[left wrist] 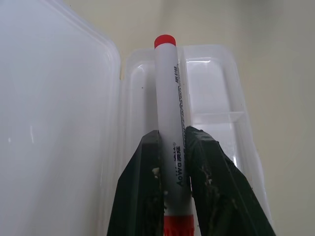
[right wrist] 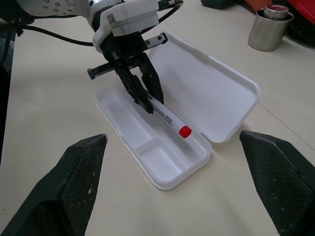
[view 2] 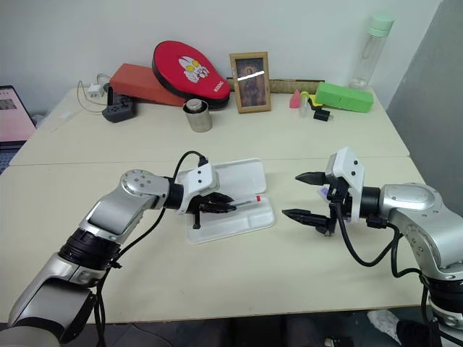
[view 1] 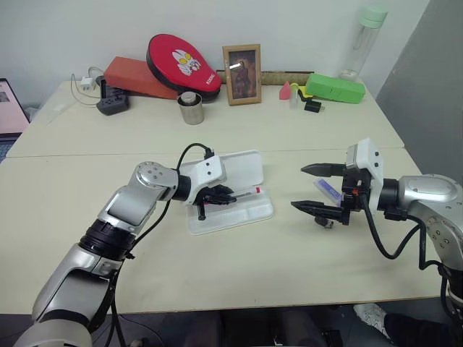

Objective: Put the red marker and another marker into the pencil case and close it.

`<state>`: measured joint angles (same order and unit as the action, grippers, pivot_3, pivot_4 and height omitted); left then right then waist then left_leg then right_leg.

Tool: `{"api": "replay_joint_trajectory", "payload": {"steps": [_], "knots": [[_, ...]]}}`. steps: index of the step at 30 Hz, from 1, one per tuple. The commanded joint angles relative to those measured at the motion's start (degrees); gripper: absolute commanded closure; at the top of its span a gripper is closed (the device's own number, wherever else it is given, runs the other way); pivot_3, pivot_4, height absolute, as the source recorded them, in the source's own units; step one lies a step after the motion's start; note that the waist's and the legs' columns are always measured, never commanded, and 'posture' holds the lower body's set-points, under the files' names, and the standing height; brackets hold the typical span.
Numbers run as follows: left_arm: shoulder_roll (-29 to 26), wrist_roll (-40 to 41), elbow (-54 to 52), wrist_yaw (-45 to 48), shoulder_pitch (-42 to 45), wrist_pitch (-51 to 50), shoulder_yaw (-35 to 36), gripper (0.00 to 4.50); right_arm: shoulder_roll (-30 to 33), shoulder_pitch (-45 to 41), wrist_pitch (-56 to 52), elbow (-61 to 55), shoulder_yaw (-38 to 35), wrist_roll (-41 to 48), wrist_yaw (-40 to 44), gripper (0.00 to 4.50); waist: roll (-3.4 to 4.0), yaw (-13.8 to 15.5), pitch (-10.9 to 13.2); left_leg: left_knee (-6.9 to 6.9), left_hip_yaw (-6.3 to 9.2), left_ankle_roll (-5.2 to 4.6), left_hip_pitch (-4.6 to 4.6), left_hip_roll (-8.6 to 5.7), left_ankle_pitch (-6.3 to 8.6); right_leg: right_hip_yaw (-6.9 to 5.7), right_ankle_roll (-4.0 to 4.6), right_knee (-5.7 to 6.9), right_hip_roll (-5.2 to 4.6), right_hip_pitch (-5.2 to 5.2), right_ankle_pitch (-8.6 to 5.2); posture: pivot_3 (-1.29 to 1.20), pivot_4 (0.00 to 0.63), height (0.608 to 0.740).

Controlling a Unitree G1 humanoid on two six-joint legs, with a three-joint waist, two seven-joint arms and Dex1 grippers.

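The red marker (view 1: 247,194) hangs over the shallow tray (view 1: 249,210), inside the tray's rim, and would lie in the case, so my left gripper opens next.
The pencil case (view 1: 239,220) lies open in the middle of the table, its lid (right wrist: 206,88) folded flat behind the shallow tray. My left gripper (view 1: 221,195) is shut on the white barrel of the red marker (left wrist: 170,98), near its capped end. It holds the marker lengthwise over the tray, and the red cap (right wrist: 184,131) points to the right. My right gripper (view 1: 298,186) hangs open to the right of the case with nothing between its fingers. The purple highlighter (view 1: 329,193), the other marker, lies on the table just behind those fingers.
A small black stub (view 1: 323,222) lies under the right gripper. Along the back stand a steel cup (view 1: 191,108), a photo frame (view 1: 241,74), a red pad (view 1: 181,63), a green box (view 1: 334,88), a bottle (view 1: 364,40) and a power strip (view 1: 112,103).
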<state>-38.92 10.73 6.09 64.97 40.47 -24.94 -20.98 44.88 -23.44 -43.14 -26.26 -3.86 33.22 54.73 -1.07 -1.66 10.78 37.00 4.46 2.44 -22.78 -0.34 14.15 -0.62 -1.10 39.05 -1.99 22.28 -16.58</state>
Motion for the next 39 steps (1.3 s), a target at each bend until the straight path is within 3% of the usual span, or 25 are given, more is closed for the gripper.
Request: {"api": "replay_joint_trajectory", "payload": {"steps": [1, 14, 16, 23, 24, 25, 30, 34, 39], "knots": [[-0.36, -1.9, 0.22, 1.31, 2.02, 1.35, 0.8, 4.1, 1.01, -0.17, 0.19, -2.27, -2.25, 1.25, -1.07, 0.0, 0.0, -0.02, 0.0, 0.0, 0.0, 0.0, 0.0, 0.0, 0.0, 0.0, 0.0, 0.0, 0.0, 0.0, 0.0, 0.0, 0.15, 0.74], [0.38, -4.78, 0.58, 1.67, 1.59, -0.84, 1.42, 4.1, 0.83, -0.61, 0.81, -1.62, -1.33, 1.11, -1.84, 0.0, 0.0, 0.0, 0.0, 0.01, 0.02, 0.0, -0.01, 0.01, 0.0, 0.0, 0.0, 0.0, -0.01, 0.0, 0.0, 0.0, 0.15, 0.74], [0.61, -4.44, 0.31, 1.65, 1.71, -1.49, 1.76, 3.39, 0.89, -0.76, 0.92, -1.41, -1.38, 1.07, -1.85, 0.0, 0.0, 0.0, 0.0, 0.01, 0.02, 0.0, -0.01, 0.01, 0.0, 0.0, 0.0, 0.0, -0.01, 0.0, 0.0, 0.0, 0.15, 0.74], [1.04, -4.18, -0.32, 1.84, 1.84, -2.08, 1.96, 2.18, 0.68, -0.9, 1.04, -1.13, -1.23, 1.0, -1.98, 0.0, 0.0, 0.0, 0.0, 0.02, 0.02, 0.0, -0.01, 0.01, 0.0, 0.0, 0.0, 0.01, -0.01, 0.0, 0.0, 0.0, 0.15, 0.74], [1.35, -2.83, -1.36, 2.31, 1.62, -2.97, 2.62, 2.14, 0.69, -0.8, 1.01, -1.15, -1.24, 1.02, -1.99, 0.0, 0.0, 0.0, 0.0, 0.02, 0.02, 0.0, -0.01, 0.0, 0.0, 0.0, 0.0, 0.01, -0.01, 0.0, 0.0, 0.0, 0.15, 0.74], [1.63, -1.65, -2.53, 2.7, 1.33, -3.64, 3.18, 1.76, 0.73, -0.65, 0.93, -1.2, -1.35, 1.09, -1.99, 0.0, 0.0, -0.01, 0.0, 0.02, 0.01, -0.01, -0.01, 0.0, 0.0, 0.0, 0.0, 0.01, -0.01, 0.0, 0.0, 0.0, 0.15, 0.74], [4.49, 6.19, -9.64, 3.22, -0.07, -8.17, 7.31, 0.83, 1.15, 0.16, -0.28, -0.49, -2.11, 0.73, -3.29, 0.0, 0.0, 0.04, 0.0, 0.04, 0.03, 0.0, -0.03, 0.03, -0.01, 0.01, 0.0, 0.01, -0.06, -0.01, 0.0, 0.0, 0.15, 0.74], [9.86, 17.06, -15.78, 0.21, 0.42, -14.39, 14.57, 0.06, 2.3, 0.23, -2.7, 7.2, -1.59, -5.1, -9.32, 0.0, -0.01, 0.08, 0.0, 0.09, 0.04, 0.0, -0.05, 0.03, -0.01, 0.03, -0.02, 0.02, -0.09, -0.03, 0.01, 0.0, 0.15, 0.74], [12.33, 18.44, -17.21, -4.2, 0.52, -14.51, 16.0, 0.06, 2.84, 0.26, -3.61, 13.15, 0.28, -9.58, -12.93, 0.0, 0.0, -0.15, -0.01, 0.05, -0.05, 0.0, 0.07, 0.02, -0.01, 0.07, -0.02, 0.06, -0.04, -0.04, 0.02, 0.0, 0.15, 0.74]]}}
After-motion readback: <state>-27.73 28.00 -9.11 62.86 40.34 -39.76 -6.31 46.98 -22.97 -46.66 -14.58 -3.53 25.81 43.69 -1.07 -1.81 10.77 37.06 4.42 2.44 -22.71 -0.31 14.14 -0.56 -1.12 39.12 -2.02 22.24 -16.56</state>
